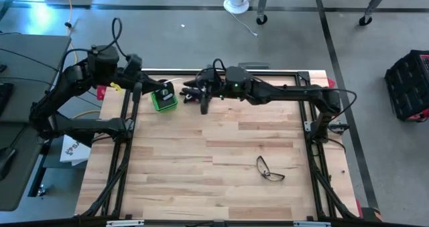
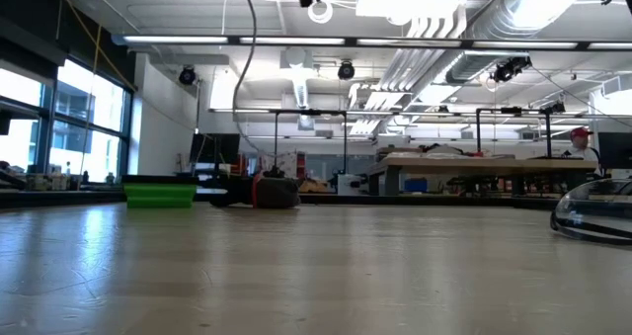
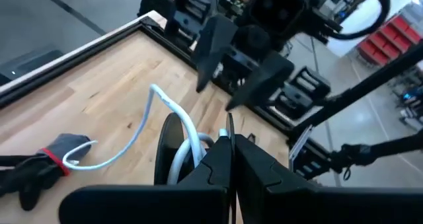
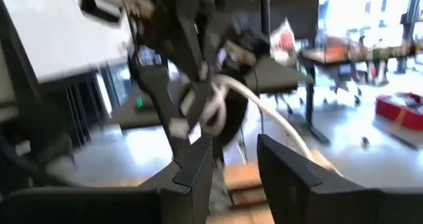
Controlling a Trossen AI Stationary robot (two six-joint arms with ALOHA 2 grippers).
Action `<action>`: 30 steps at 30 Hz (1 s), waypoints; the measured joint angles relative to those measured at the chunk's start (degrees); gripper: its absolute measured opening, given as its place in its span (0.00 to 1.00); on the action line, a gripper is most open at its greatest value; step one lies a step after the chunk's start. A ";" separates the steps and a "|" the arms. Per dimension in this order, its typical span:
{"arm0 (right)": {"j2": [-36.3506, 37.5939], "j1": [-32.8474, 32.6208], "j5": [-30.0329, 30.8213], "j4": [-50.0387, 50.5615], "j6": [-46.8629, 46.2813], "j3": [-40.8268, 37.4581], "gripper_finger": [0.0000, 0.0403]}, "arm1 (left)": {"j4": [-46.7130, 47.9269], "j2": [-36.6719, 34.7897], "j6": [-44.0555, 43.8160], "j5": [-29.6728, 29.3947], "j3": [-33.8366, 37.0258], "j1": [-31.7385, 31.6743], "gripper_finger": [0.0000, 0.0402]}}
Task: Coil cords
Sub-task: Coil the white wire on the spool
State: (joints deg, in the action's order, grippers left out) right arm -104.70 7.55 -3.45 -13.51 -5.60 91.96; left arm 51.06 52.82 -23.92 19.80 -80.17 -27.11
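My right gripper is going to pick up the white cord by its loose length [image 4: 285, 123] next, because I need to coil the cord around the black reel [image 4: 232, 121].
My left gripper [image 3: 231, 151] is shut on the small black reel [image 3: 169, 151], held above the table's far left part near the green box [image 1: 163, 100]. The white cord [image 3: 142, 128] loops around the reel, arches up and trails down toward the table. My right gripper [image 4: 234, 164] is open and level. It faces the reel [image 4: 228, 115] from the table's right side, just short of it, and the cord [image 4: 281, 121] runs past above its fingers. In the high view my right gripper [image 1: 192, 93] stands close to my left gripper [image 1: 170, 90]. My left gripper pinches the reel at its edge [image 3: 228, 128] between its two shut fingers. The fingers come from the table's left side and slant slightly down. The reel is lifted clear of the table, with cord loops [image 3: 192, 145] on it and the rest of the cord hanging slack.
A grey, black and red glove-like thing [image 3: 49, 163] lies on the table near the cord's trailing end. A pair of glasses [image 1: 269, 170] lies toward the near right. Black frame rails [image 1: 281, 73] run along the table's far edge. The middle of the wooden table [image 1: 221, 140] is bare.
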 joint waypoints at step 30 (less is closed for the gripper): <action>-5.40 0.70 -1.25 7.39 -3.41 -0.23 0.28 | -1.41 0.02 3.64 -8.81 -8.14 0.57 0.00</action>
State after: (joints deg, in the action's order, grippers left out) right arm -110.10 8.25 -4.70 -6.12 -9.01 91.73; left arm 49.65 52.84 -20.27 10.99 -88.31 -26.55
